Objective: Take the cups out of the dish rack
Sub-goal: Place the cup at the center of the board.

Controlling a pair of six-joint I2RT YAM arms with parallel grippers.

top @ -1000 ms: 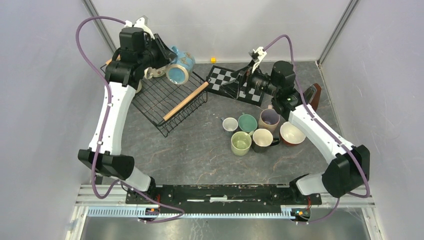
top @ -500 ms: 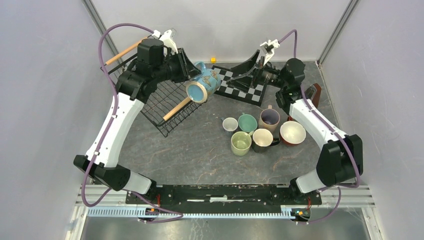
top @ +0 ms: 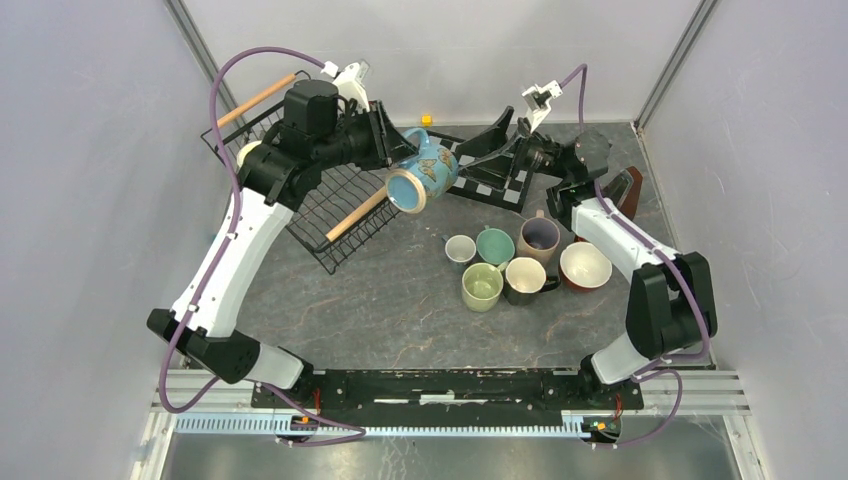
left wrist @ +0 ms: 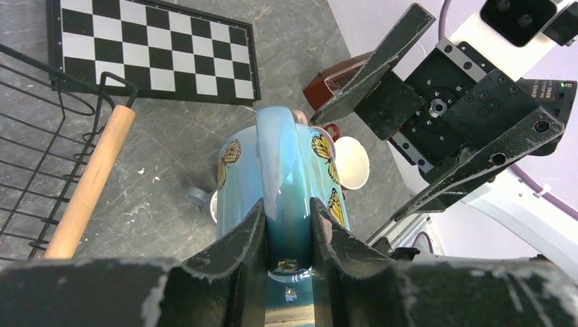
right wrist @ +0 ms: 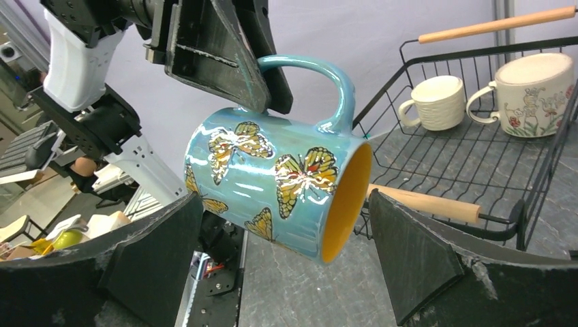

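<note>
The robot's right gripper will set the blue cup upright, so it will grab the blue cup's rim (right wrist: 346, 204) next and leave the handle to the left gripper.
A blue cup (top: 422, 172) with butterflies and a yellow inside hangs tilted in the air, right of the dish rack (top: 330, 205). My left gripper (top: 392, 140) is shut on its handle, the fingers (left wrist: 249, 235) pinching the loop of that cup (left wrist: 286, 160). My right gripper (top: 482, 155) faces it, open wide. In the right wrist view the cup (right wrist: 272, 174) lies on its side between the spread fingers of the right gripper (right wrist: 284, 199), apart from both. A cream cup (right wrist: 436, 102) and a flowered white cup (right wrist: 535, 92) stand in the rack (right wrist: 477, 146).
Several cups (top: 494, 246) stand grouped on the table right of centre, with a wide cream one (top: 585, 265) at their right. A checkered board (top: 478, 180) lies under the right gripper. A brown metronome (top: 628, 190) stands by the right wall.
My left arm has carried the blue cup rightward, from above the rack out toward the right gripper. The right gripper has barely moved, still open.
</note>
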